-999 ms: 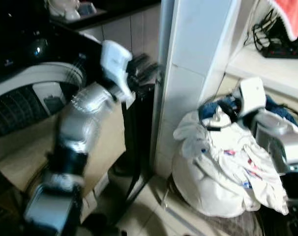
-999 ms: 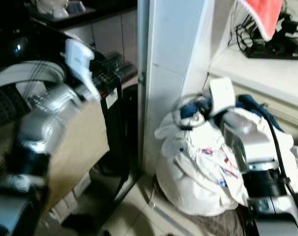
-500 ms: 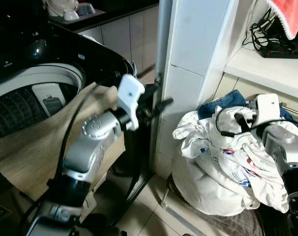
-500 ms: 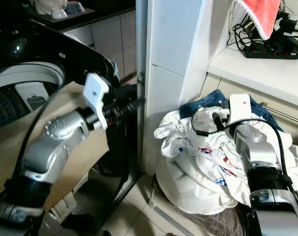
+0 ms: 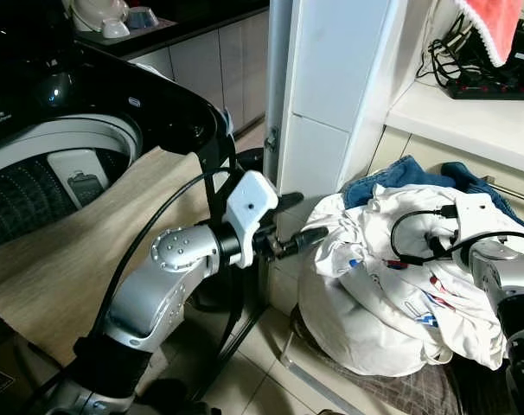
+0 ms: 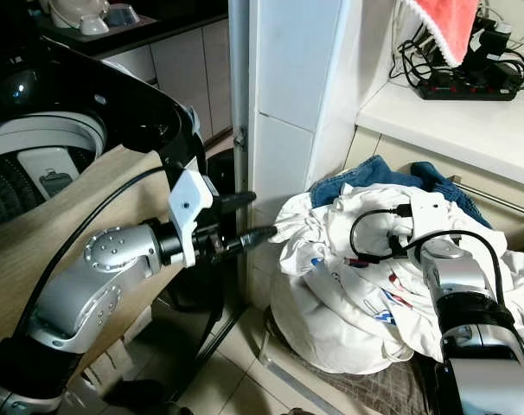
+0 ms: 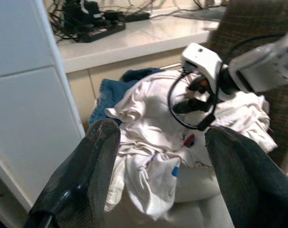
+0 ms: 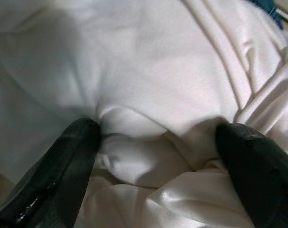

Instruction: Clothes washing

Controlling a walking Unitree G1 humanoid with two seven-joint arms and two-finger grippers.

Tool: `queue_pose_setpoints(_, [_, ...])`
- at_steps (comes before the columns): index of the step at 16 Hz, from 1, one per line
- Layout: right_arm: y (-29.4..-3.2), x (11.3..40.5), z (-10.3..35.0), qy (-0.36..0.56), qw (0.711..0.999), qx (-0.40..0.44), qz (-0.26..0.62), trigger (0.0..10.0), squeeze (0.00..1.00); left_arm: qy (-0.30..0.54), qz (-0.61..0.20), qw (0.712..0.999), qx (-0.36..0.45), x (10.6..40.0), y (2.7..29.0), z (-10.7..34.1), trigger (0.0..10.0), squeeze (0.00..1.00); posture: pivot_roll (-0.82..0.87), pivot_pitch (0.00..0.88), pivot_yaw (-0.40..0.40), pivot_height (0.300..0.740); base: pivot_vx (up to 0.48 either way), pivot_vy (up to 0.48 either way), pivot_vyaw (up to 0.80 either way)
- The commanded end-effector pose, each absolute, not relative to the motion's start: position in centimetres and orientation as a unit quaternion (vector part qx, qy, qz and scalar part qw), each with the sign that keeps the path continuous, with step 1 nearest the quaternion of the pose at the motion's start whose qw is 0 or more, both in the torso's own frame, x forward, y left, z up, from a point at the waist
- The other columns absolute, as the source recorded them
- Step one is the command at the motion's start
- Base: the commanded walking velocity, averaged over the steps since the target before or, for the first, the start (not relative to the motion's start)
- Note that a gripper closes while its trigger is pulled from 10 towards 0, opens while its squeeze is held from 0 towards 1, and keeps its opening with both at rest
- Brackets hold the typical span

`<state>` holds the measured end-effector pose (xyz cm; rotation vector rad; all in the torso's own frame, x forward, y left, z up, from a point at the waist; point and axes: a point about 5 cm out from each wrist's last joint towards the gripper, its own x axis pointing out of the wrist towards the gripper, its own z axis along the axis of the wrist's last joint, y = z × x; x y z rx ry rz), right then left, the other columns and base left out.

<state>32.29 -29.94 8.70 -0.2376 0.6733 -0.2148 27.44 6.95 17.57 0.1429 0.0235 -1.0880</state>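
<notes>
My right gripper should pinch the bunched fold next. Only a bunched fold (image 8: 139,154) stands up between its fingers, while the rest of the white cloth (image 8: 148,61) lies spread out.
A heap of white clothes (image 5: 374,294) with blue jeans (image 5: 407,173) at its back sits on a brown chair with a metal frame by a white pillar. My left gripper (image 5: 303,220) is open, hanging just left of the heap at its upper edge, with nothing between its fingers (image 7: 94,166). My right gripper (image 8: 158,142) is open and pressed down into the top of the white cloth, a fold of it bunched between the fingers (image 8: 70,161). The washing machine (image 5: 67,164) stands at the left with its drum open.
The white pillar (image 5: 331,95) rises between washer and heap. A tan sheet (image 5: 63,259) lies over the washer's front. Behind the heap is a white shelf (image 5: 469,112) with a power strip (image 5: 491,85), cables and a hanging red cloth (image 5: 497,22). Tiled floor lies below.
My left arm swung down from beside the washer's rim to the left edge of the heap. My right gripper sank from above the heap into the white cloth.
</notes>
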Motion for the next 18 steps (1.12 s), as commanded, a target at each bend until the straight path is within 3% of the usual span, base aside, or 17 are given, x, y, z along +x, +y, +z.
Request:
queue_pose_setpoints(1, [-30.31,31.93,8.29,0.349,0.924,-0.114,-0.106,9.7,0.00,0.012,-0.529,0.846,0.070,27.12,6.80,17.82,10.0,0.00,-0.08,0.000,0.013,0.740,0.000,0.000,0.00])
queue_pose_setpoints(2, [-30.29,31.96,8.26,0.350,0.924,-0.111,-0.105,3.2,0.00,0.016,-0.536,0.841,0.072,27.00,6.78,17.81,10.0,0.00,-0.08,0.000,0.013,0.740,0.000,0.000,0.00])
queue_pose_setpoints(3, [-30.26,31.99,8.27,0.350,0.925,-0.110,-0.104,0.0,0.00,0.017,-0.541,0.838,0.072,26.85,6.79,17.83,10.0,0.00,-0.08,0.000,0.014,0.740,0.000,0.000,0.00])
queue_pose_setpoints(18, [-30.05,32.64,8.99,0.332,0.934,-0.107,-0.079,0.0,0.00,0.030,-0.549,0.831,0.083,26.68,6.97,17.71,10.0,0.00,-0.08,0.000,0.012,0.740,0.000,0.000,0.00])
